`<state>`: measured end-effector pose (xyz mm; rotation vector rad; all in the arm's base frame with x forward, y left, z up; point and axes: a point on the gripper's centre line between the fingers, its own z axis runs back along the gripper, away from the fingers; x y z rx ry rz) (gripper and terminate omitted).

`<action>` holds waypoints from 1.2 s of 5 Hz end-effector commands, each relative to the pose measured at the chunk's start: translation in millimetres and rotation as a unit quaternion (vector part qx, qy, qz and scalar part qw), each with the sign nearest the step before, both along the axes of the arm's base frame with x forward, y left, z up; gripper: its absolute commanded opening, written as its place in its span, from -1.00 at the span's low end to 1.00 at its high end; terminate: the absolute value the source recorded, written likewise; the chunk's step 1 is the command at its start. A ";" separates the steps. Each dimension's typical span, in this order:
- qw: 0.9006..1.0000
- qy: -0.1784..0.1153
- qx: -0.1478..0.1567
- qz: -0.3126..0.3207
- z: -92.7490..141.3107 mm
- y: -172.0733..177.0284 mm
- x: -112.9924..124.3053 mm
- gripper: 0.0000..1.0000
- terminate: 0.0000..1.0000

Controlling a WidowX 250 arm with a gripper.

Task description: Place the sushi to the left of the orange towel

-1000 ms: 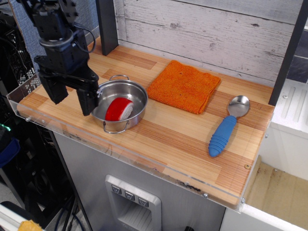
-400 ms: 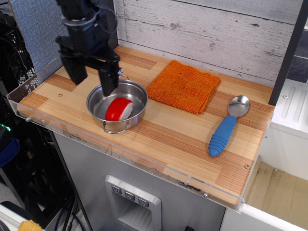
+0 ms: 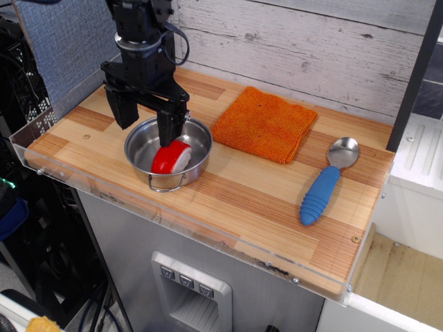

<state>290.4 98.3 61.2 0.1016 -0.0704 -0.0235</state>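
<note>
Next, my gripper grabs the sushi (image 3: 171, 158) by its red top and white base and sets the sushi down beside the orange towel (image 3: 264, 124).
The sushi (image 3: 171, 158), a small piece with a glossy red top and white base, lies inside the steel pot (image 3: 138, 148) at the front left of the wooden table. The orange towel (image 3: 264, 124) lies flat to the right of the pot, near the back wall. My black gripper (image 3: 147, 122) hangs open over the pot's back left part. Its right finger (image 3: 169, 128) is just above the sushi and its left finger (image 3: 125, 114) is over the pot's left rim. It holds nothing.
A spoon with a blue handle (image 3: 326, 182) lies at the right of the table. A clear plastic guard (image 3: 90, 187) runs along the front and left edges. A dark post (image 3: 154, 34) stands at the back left against the plank wall.
My gripper has moved from just left of the pot back and to the right, and is now over the pot. The sushi, pot and towel have not moved.
</note>
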 end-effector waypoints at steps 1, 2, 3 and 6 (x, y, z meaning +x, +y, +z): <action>1.000 -0.001 0.008 -0.002 -8.6 -3.1 1.3 1.00 -1.00; 1.000 0.001 -0.004 0.000 -14.1 -8.0 3.9 1.00 -1.00; 1.000 0.004 -0.006 0.002 -19.7 -10.9 6.7 1.00 -1.00; 1.000 0.020 0.010 0.009 -38.6 -17.7 13.6 -1.00 -1.00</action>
